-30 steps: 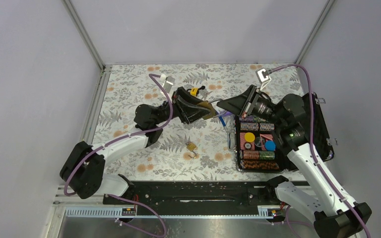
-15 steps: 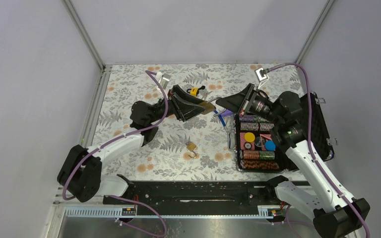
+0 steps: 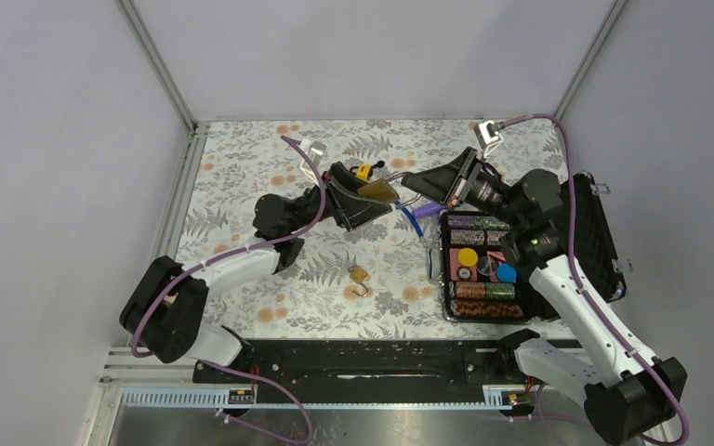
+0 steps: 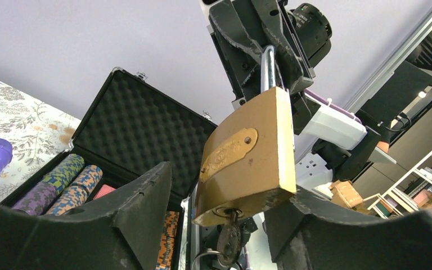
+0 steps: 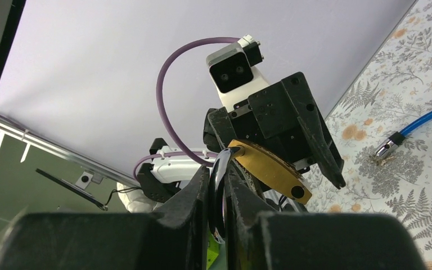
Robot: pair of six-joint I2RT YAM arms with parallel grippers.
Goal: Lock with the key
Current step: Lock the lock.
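Observation:
The left gripper will next grab the body of the brass padlock across its broad sides. The padlock's shackle and key will stay free to lock it.
A brass padlock [image 4: 247,157] hangs in the air between the two grippers; it also shows in the top view [image 3: 378,192]. My right gripper [image 5: 218,174] is shut on its steel shackle [image 5: 219,191], which also shows in the left wrist view [image 4: 268,67]. A key [image 4: 229,239] with a ring sticks out of the keyhole in the padlock's underside. My left gripper [image 4: 225,185] is open, its fingers [image 4: 140,197] on either side of the padlock's lower end and the key, the right finger at the padlock's corner. In the top view the left gripper [image 3: 364,198] faces the right gripper [image 3: 416,183].
A small padlock [image 3: 359,276] lies on the flowered cloth in front. An open black case [image 3: 604,242] of poker chips stands at the right. A blue cable [image 3: 416,221], a purple object [image 3: 430,205] and a yellow item [image 3: 363,171] lie near the grippers.
My right gripper has moved left and toward the back with the padlock. The padlock has lifted a little, and the left gripper has moved down a little.

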